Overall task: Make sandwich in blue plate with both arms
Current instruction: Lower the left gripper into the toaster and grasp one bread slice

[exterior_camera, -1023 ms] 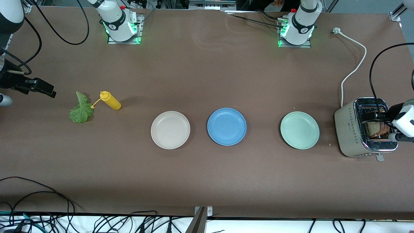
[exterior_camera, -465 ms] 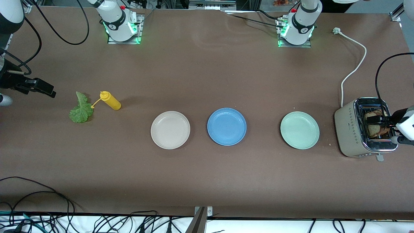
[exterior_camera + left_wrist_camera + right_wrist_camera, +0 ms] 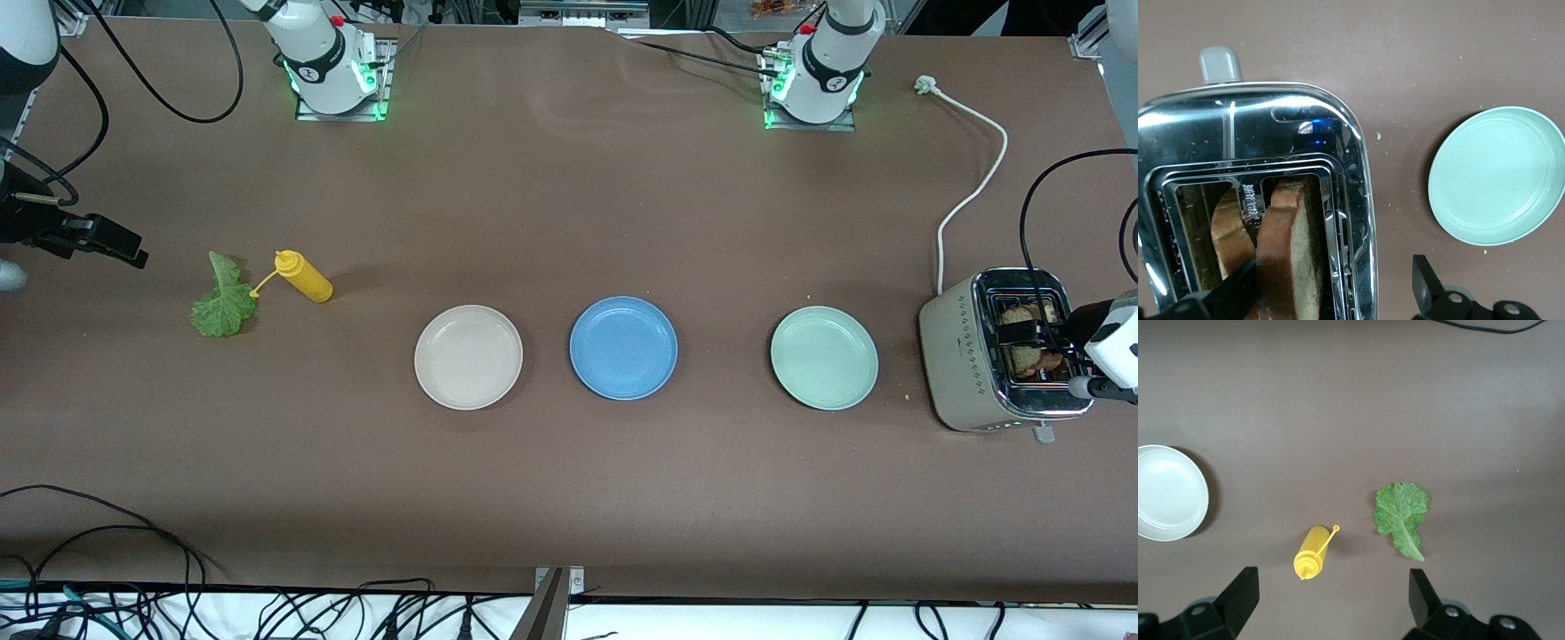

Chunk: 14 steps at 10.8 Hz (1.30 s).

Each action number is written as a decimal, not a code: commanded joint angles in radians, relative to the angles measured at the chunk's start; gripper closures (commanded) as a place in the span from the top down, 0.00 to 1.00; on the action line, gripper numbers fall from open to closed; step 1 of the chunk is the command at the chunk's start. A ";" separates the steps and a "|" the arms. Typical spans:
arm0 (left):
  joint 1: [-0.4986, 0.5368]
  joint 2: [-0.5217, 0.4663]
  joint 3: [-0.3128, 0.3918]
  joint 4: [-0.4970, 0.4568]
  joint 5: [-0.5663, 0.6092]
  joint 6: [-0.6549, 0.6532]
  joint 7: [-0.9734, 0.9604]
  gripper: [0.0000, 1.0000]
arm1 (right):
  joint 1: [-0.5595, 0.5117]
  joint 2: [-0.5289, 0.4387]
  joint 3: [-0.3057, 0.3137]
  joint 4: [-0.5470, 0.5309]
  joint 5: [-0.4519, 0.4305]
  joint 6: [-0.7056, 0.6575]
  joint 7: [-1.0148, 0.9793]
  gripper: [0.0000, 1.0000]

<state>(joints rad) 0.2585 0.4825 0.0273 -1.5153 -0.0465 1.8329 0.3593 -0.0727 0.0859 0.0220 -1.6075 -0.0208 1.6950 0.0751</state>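
The bread slice is next for the robot's left gripper, which needs to grip it by its exposed top crust (image 3: pixel 1277 233) to start the sandwich on the blue plate.
The blue plate (image 3: pixel 623 348) lies bare in the middle of the table, between a cream plate (image 3: pixel 468 356) and a pale green plate (image 3: pixel 824 357). Two brown bread slices (image 3: pixel 1022 358) (image 3: pixel 1295 253) stand in the slots of a steel toaster (image 3: pixel 956 356) (image 3: pixel 1305 127) at the left arm's end. My left gripper (image 3: pixel 1036 336) (image 3: pixel 1331 293) hangs open over the toaster, one finger by the slices, the other outside the toaster's wall. A green lettuce leaf (image 3: pixel 222 302) (image 3: pixel 1401 513) lies flat at the right arm's end. My right gripper (image 3: pixel 120 246) (image 3: pixel 1331 603) is open in the air beside it, holding nothing.
A yellow squeeze bottle (image 3: pixel 307 277) (image 3: pixel 1313 553) lies on its side next to the lettuce. The toaster's white cord (image 3: pixel 973 187) runs toward the left arm's base. Black cables (image 3: pixel 107 533) trail along the table edge nearest the front camera.
My left gripper has shifted a little over the toaster's slots and stays open. The right gripper has drifted slightly toward its end of the table.
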 commanded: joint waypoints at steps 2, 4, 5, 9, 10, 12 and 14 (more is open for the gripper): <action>0.004 0.018 -0.006 -0.014 -0.044 -0.014 0.010 0.88 | 0.002 -0.003 -0.005 0.001 0.005 0.003 -0.014 1.00; -0.004 0.018 -0.006 -0.011 -0.033 -0.029 0.016 0.46 | 0.002 -0.002 -0.004 0.001 0.005 0.003 -0.015 1.00; -0.002 0.016 -0.004 -0.009 -0.023 -0.032 0.015 0.21 | 0.002 -0.001 -0.004 0.001 0.005 0.003 -0.014 1.00; 0.010 -0.018 0.005 0.007 0.028 -0.099 0.017 0.00 | 0.002 -0.001 -0.004 0.003 0.005 0.003 -0.015 1.00; 0.010 -0.024 0.011 0.010 0.030 -0.110 0.017 0.00 | 0.002 -0.001 -0.005 0.003 0.005 0.003 -0.014 1.00; 0.010 -0.033 0.013 0.012 0.030 -0.121 0.017 0.00 | 0.002 -0.002 -0.005 0.001 0.005 0.003 -0.015 1.00; 0.008 -0.059 0.008 0.021 0.030 -0.171 0.014 0.00 | 0.002 -0.001 -0.005 0.001 0.005 0.003 -0.015 1.00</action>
<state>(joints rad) 0.2669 0.4667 0.0413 -1.5029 -0.0310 1.7333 0.3598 -0.0727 0.0861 0.0220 -1.6076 -0.0208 1.6950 0.0732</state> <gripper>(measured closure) 0.863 0.000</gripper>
